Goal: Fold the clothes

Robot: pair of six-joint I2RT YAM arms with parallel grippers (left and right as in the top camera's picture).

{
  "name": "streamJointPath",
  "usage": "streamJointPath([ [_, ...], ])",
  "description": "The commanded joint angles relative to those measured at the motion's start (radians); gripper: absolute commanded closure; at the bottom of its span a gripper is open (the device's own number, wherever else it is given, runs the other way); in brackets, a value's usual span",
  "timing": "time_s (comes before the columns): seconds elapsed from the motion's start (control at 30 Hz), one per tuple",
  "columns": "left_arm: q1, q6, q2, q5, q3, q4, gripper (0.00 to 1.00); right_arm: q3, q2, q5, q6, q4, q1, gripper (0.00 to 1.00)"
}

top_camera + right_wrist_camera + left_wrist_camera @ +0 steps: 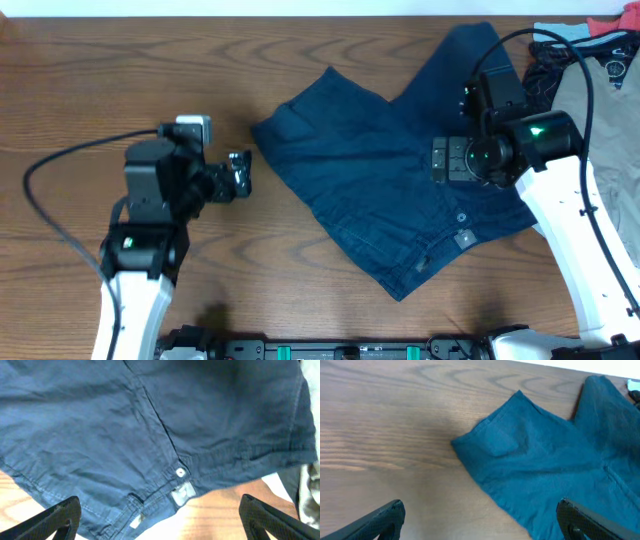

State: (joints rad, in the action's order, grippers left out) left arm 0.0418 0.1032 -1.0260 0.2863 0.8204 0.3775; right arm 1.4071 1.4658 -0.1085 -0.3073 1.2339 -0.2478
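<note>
My left gripper will next pull the shorts straight for folding, and for that it will grab them by the outer side edge [277,168] near the nearest leg hem [290,99].
The clothes, a pair of dark navy shorts [380,170], lie spread on the wooden table right of centre, with one leg pointing back left and the other back right. In the right wrist view the waistband of the shorts [125,425] shows a button [180,472] and a white label [183,493]. My right gripper [452,160] hangs over the waistband side, open [160,517], with nothing between its fingers. My left gripper [240,175] hangs open above bare table, just left of the nearest leg hem. In the left wrist view the shorts [545,460] lie ahead of the left gripper [480,520].
A beige garment [610,90] and a black patterned garment [550,65] are piled at the back right corner, touching the shorts' right leg. Bare wooden table [120,60] stretches to the left and back. Black cables trail from both arms.
</note>
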Motion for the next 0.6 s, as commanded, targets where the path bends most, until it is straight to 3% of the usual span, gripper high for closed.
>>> streamJointPath([
  [0.0, -0.003, 0.102, -0.107, 0.034, 0.019, -0.042, 0.02, -0.005, 0.000, -0.011, -0.038, 0.012, 0.012, 0.01],
  [0.2, -0.003, 0.260, -0.340, 0.179, 0.019, -0.152, 0.02, -0.005, 0.000, -0.011, -0.038, 0.026, 0.012, 0.01],
  [0.4, -0.002, 0.549, -0.558, 0.182, 0.019, -0.182, 0.02, -0.005, 0.000, -0.011, -0.038, 0.028, 0.012, 0.01],
  [0.57, 0.027, 0.614, -0.675, 0.205, 0.019, -0.230, 0.02, -0.005, 0.000, -0.011, -0.038, 0.027, 0.012, 0.01],
])
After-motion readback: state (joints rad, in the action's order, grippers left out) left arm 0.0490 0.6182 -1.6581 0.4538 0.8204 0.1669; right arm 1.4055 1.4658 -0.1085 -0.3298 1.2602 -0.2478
